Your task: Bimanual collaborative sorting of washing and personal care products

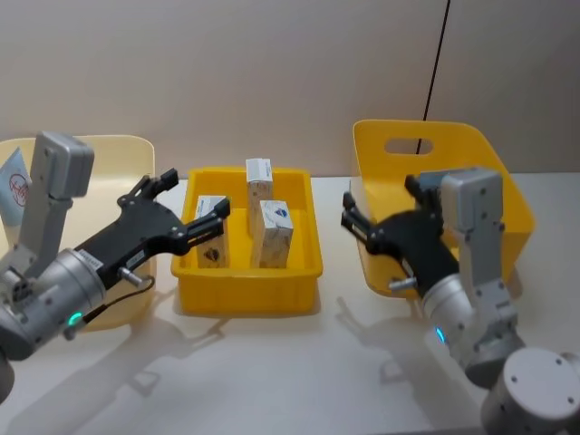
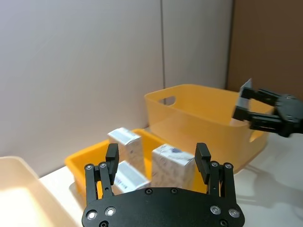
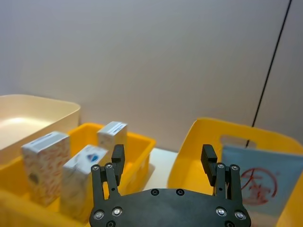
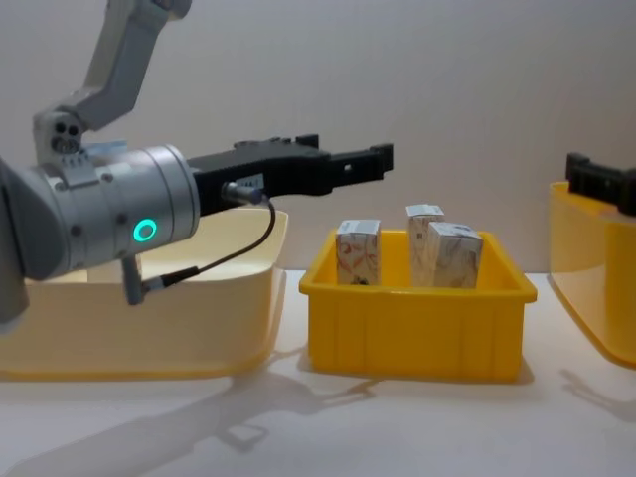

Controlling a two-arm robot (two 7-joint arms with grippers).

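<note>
My right gripper grabs the nearest carton by the sides of its upper half (image 1: 272, 234) (image 4: 452, 256) next, since the yellow tray's side closes in the carton's lower half.
Three small white cartons stand upright in the yellow tray (image 1: 249, 297): one with orange-red marbling (image 1: 211, 243), a grey-marbled one (image 1: 275, 233), and another behind them (image 1: 259, 181). My left gripper (image 1: 195, 196) hovers open and empty over the tray's left side, above the orange-red carton. My right gripper (image 1: 349, 212) is open and empty, between the tray and the big yellow bin (image 1: 471, 145). One light-blue pouch (image 3: 258, 177) with a red logo leans inside that bin. Another pouch (image 1: 14, 186) stands in the cream bin (image 1: 118, 145).
The cream bin sits left of the tray and the big yellow bin right of it, all on a white table (image 1: 272, 381). A grey wall stands close behind. A dark seam (image 1: 439, 54) runs down the wall behind the yellow bin.
</note>
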